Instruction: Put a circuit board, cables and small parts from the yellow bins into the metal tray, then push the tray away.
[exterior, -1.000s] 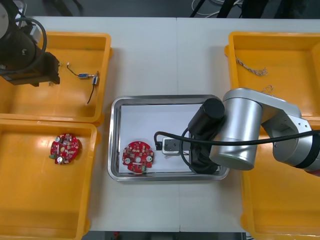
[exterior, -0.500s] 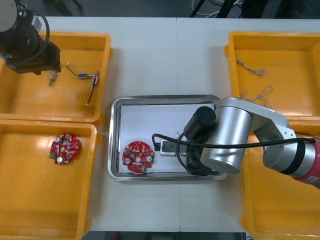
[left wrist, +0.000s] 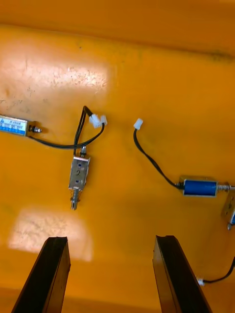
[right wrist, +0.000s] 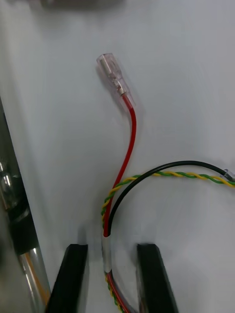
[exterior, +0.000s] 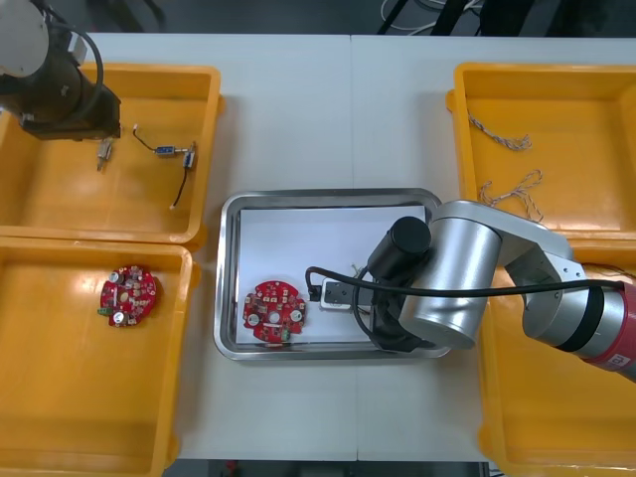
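Observation:
My left gripper should next grab the small metal part by its flat-sided metal body point(left wrist: 78, 173), because the part has slack black leads and a round pin at its tip point(left wrist: 75, 199).
My right arm point(exterior: 447, 283) reaches down into the right part of the metal tray point(exterior: 298, 196). In the right wrist view my right gripper point(right wrist: 111, 247) is open, its fingers point(right wrist: 73, 279) standing either side of a red and yellow cable point(right wrist: 128, 146) that lies on the tray's white floor with a black cable point(right wrist: 161, 168). A round red circuit board point(exterior: 275, 311) lies in the tray's near left part. My left gripper point(left wrist: 110, 239) hangs open over small metal parts point(left wrist: 78, 173) with black leads in the far left yellow bin point(exterior: 199, 75).
A second red circuit board point(exterior: 128, 295) lies in the near left bin point(exterior: 184, 258). Twisted cables point(exterior: 512, 189) lie in the far right bin point(exterior: 462, 79). A blue metal part point(left wrist: 199, 186) sits beyond the left fingers. The tray's wall point(right wrist: 10, 146) runs close beside one right finger.
My right arm has moved down a little and its jaws have come apart off the cable. The left arm has moved toward the far edge of its bin.

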### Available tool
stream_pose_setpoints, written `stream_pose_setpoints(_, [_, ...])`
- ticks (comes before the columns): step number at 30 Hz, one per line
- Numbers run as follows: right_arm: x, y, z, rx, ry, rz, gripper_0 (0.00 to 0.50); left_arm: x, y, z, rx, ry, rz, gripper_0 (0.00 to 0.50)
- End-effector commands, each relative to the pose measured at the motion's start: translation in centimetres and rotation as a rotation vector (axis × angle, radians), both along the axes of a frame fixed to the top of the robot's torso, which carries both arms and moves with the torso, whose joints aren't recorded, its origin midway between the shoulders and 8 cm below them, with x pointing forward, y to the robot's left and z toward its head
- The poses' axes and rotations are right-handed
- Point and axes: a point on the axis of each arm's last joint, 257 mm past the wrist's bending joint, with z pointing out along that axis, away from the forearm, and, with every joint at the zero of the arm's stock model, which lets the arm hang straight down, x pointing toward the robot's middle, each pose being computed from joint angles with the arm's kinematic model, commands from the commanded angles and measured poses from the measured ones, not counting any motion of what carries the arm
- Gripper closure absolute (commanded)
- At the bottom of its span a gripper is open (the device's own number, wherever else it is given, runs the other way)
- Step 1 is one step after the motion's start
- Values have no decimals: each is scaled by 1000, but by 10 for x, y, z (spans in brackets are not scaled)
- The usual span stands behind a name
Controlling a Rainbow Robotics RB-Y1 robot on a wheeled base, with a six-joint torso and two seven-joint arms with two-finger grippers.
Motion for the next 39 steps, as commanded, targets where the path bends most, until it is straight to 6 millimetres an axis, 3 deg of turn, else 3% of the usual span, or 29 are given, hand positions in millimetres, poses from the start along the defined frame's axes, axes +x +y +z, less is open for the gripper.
stream_pose_setpoints(1, [-4, 14, 5, 14, -20, 50, 0, 28, -12, 30, 15, -97, -63, 0])
stream_pose_setpoints(11, [-5, 11, 39, 8, -34, 34, 0, 37, 0, 16, 65, -100, -53, 0])
stream_pose_setpoints(19, [-5, 14, 89, 46, -58, -18, 0, 48, 4, 6, 64, -125, -51, 0])
stream_pose_setpoints(25, [-10, -7, 117, 34, -37, -81, 0, 55, 8, -3, 84, -138, -49, 0])
stream_pose_setpoints(33, [5, -11, 176, 163, -151, -114, 0, 60, 11, -20, 124, -141, -64, 0])
stream_pose_setpoints(39, [12, -31, 208, 209, -205, -148, 0, 58, 15, -30, 138, -119, -64, 0])
